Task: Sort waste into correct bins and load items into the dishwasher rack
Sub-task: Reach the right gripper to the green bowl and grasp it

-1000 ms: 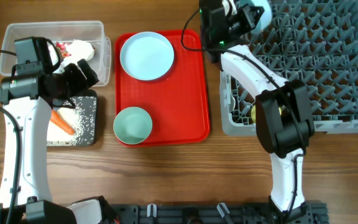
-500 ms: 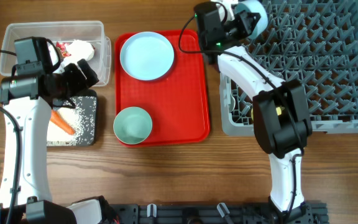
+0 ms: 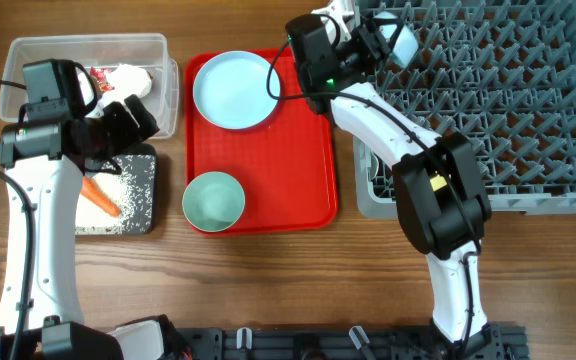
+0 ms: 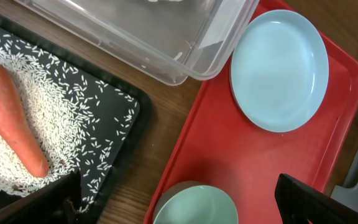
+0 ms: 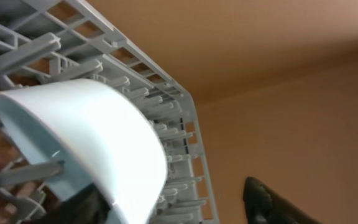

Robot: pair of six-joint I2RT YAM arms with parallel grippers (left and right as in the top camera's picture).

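I should next use my right gripper to grab the green bowl's rim on the side facing the rack, to load the green bowl (image 3: 214, 200) that is still on the red tray into the rack.
A pale blue bowl (image 3: 404, 40) (image 5: 86, 143) leans on its side among the tines at the far left corner of the grey dishwasher rack (image 3: 528, 100) (image 5: 180, 146). My right gripper (image 3: 373, 45) (image 5: 176, 205) stands open around the bowl's edge, its fingers apart from it. On the red tray (image 3: 313, 150) (image 4: 253, 168) lie a pale blue plate (image 3: 235, 90) (image 4: 278, 68) and a green bowl (image 3: 214, 200) (image 4: 197, 205). My left gripper (image 3: 133, 120) (image 4: 185, 208) hangs open and empty to the left of the red tray.
A clear plastic bin (image 3: 28, 55) (image 4: 185, 43) with wrappers stands at the far left. In front of it a black tray (image 3: 138, 200) (image 4: 104, 118) carries rice and a carrot (image 3: 98, 195) (image 4: 14, 115). Bare wood lies along the table's near side.
My right gripper has opened and let go of the pale blue bowl, and its arm has drawn back to the left. The left arm has not moved.
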